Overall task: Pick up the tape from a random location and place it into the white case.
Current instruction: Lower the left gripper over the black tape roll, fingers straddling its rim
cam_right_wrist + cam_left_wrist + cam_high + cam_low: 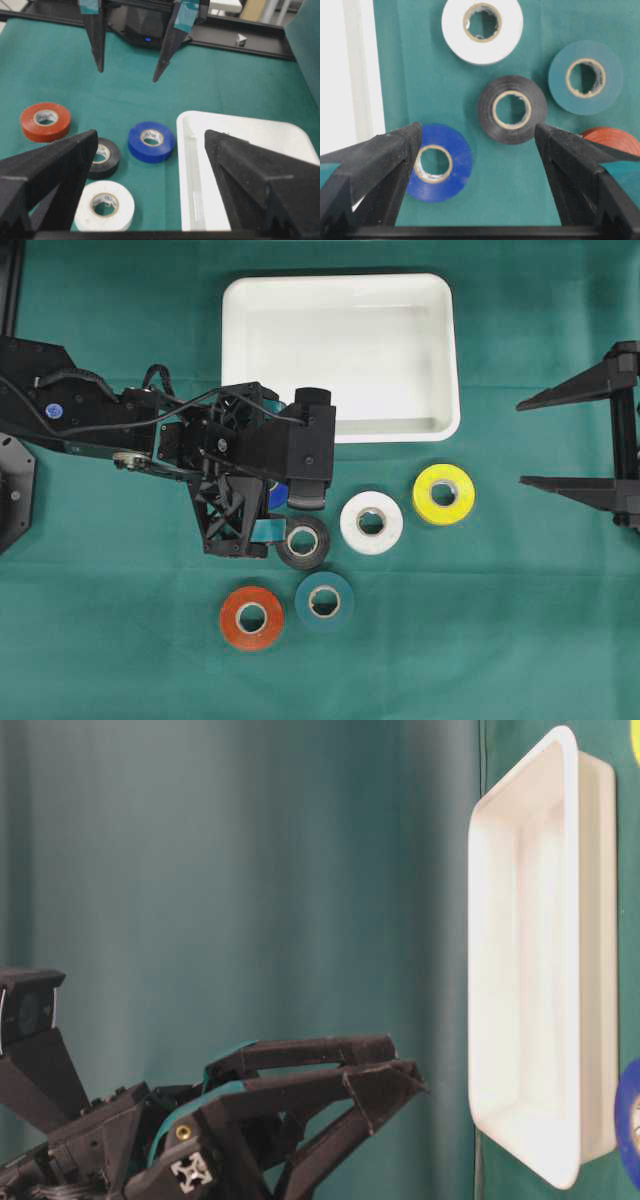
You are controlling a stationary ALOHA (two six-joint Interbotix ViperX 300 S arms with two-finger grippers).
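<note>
The black tape roll is round on the outside and has an open hole [302,540]. My left gripper should pinch its ring side [303,521] next, with one finger inside.
The white case [340,350] lies empty at the back middle of the green cloth. Six tape rolls lie flat in front of it: blue [437,162], black [303,542], white [371,522], yellow [443,493], teal [324,601] and red [251,617]. My left gripper [478,135] hangs open above the cloth, pointing down. The blue roll sits under its case-side finger and the black roll near its other finger. From overhead this gripper [282,465] hides most of the blue roll. My right gripper [522,442] stands open at the right edge, holding nothing, well clear of the rolls.
The case's near rim [186,170] runs close beside the blue roll [151,141]. In the table-level view the case [520,970] fills the right side and the left gripper's fingers [400,1080] show low down. Bare cloth stretches along the front and the left.
</note>
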